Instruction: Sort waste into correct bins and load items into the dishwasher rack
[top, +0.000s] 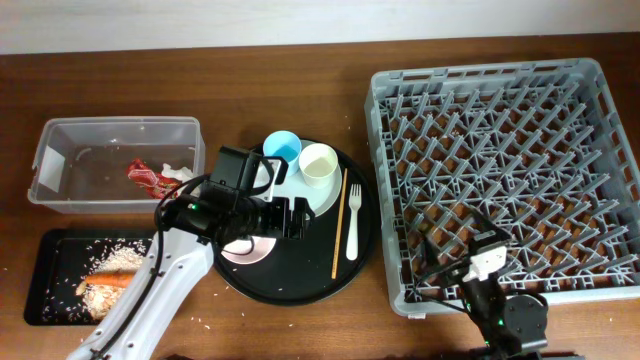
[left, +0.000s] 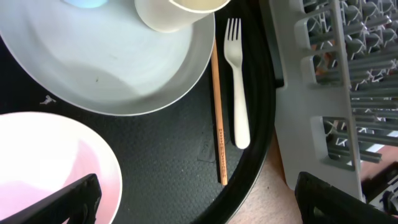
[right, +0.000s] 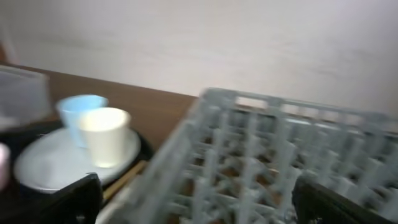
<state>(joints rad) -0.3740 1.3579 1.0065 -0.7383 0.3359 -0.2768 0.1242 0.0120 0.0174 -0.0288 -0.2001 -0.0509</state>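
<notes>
I should next grab the light blue cup by its rim (top: 281, 149) with my left gripper, keeping its base free for handover to my right gripper and rack (top: 510, 170) loading.
My left gripper (top: 300, 218) (left: 199, 208) is open and empty above the round black tray (top: 300, 285), between the white-pinkish bowl (top: 245, 252) (left: 43, 162) and the white fork (top: 353, 215) (left: 238, 81). The white plate (top: 325, 195) (left: 106, 68) carries the light blue cup (top: 282, 148) and the cream cup (top: 318, 162) (left: 174, 12). The grey dishwasher rack (top: 510, 170) (right: 267, 162) stands to the right. My right gripper (top: 470, 262) (right: 199, 208) is open and empty over the rack's front left corner. The red wrapper (top: 145, 177) and the tissue (top: 178, 173) lie in the clear tub (top: 60, 135). The carrot (top: 115, 281) and the rice lie in the shallow black tray (top: 45, 300).
A thin wooden stick (top: 340, 222) (left: 217, 118) lies on the round tray beside the fork. A few rice grains are scattered on the table near the black tray. The right wrist view is blurred; the cups (right: 93, 124) show at its left.
</notes>
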